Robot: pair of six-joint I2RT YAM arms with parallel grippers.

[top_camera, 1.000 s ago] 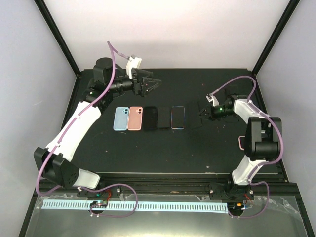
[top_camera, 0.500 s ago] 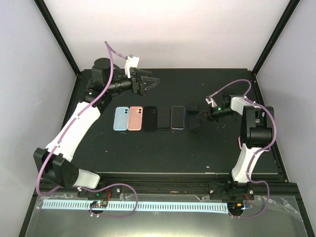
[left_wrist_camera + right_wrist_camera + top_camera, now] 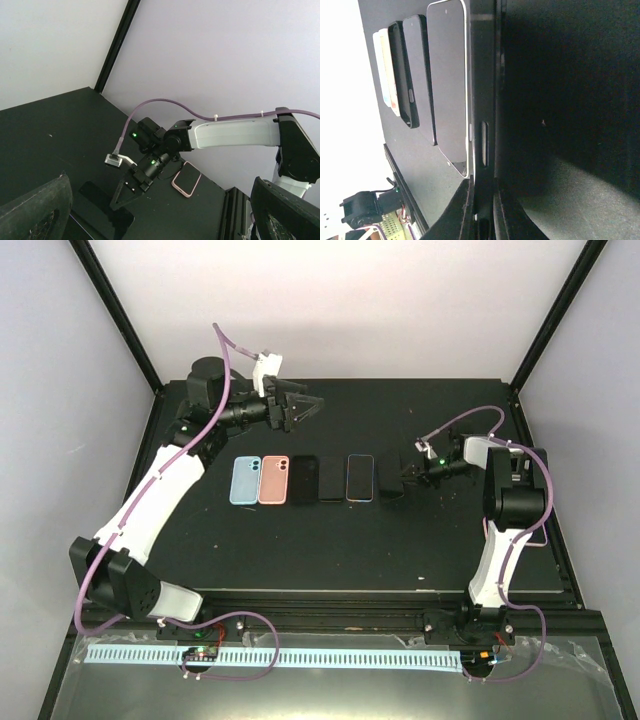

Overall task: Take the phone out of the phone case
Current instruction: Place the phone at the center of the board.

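The black phone (image 3: 390, 484) sits low over the flat table, beside the silver-edged phone, so it is time for my right gripper to let go.
My right gripper (image 3: 404, 478) is shut on the rim of a black phone, which is tipped over, nearly flat, at the right end of a row of handsets. The right wrist view shows that black phone running up from my right gripper (image 3: 482, 215), its side button facing the camera. Just left of it a phone (image 3: 360, 478) with a silver edge lies flat, screen up; the silver-edged phone (image 3: 447, 80) lies close beside the black phone. My left gripper (image 3: 297, 408) hangs open and empty above the back left of the table.
The row also holds a blue case (image 3: 244, 480), a salmon case (image 3: 273, 480) and two black handsets (image 3: 305, 480) (image 3: 331, 480). A pink-cased phone (image 3: 186, 179) lies near the right arm's base. Black frame posts stand at the table's back corners.
My right gripper has carried the black phone a little to the left, up against the silver-edged phone in the row, and the right arm has folded in. The left arm has barely moved.
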